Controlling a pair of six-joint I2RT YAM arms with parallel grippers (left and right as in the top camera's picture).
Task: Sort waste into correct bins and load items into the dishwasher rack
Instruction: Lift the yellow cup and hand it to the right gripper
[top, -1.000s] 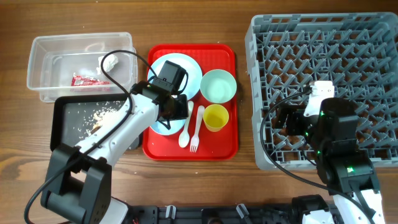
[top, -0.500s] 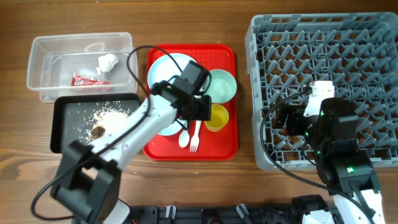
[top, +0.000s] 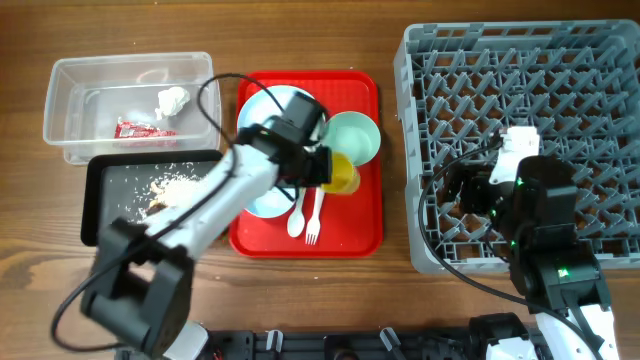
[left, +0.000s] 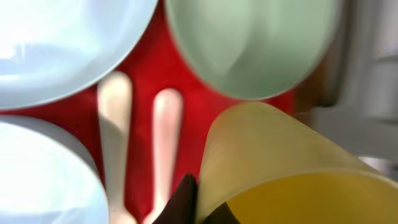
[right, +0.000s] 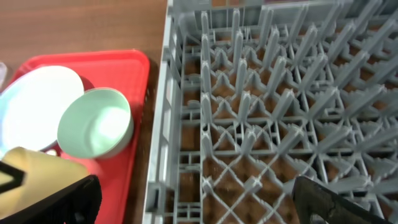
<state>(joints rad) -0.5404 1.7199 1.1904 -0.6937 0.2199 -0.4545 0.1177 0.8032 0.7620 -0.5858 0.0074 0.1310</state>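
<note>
I need to grab the yellow cup (top: 344, 177) with my right gripper around its outer sides near the closed bottom. The cup's rim then stays free, so the cup can go into the rack with its opening down.
My left gripper (top: 322, 168) is shut on the rim of the small yellow cup (top: 344, 177), which is tipped over the red serving tray (top: 350, 235). In the left wrist view the gripper (left: 198, 202) has one finger outside and one inside the cup (left: 280, 155). The mint-green bowl (top: 354, 135), pale blue plate (top: 262, 108), pale blue bowl (top: 256, 198), white spoon (top: 297, 218) and fork (top: 312, 220) lie on that tray. My right gripper (right: 196, 208) is open and empty above the left part of the grey dishwasher rack (top: 520, 60).
The clear tub (top: 70, 75) holds the red-and-white wrapper (top: 135, 128) and the white tissue (top: 173, 100). The black tray (top: 100, 210) in front of it holds beige food scraps (top: 172, 187). The rack (right: 280, 93) stands to the right of the red tray (right: 124, 62).
My left gripper moved right from the pale blue bowl to the yellow cup, closed on its rim and tipped it. The right arm has not moved.
</note>
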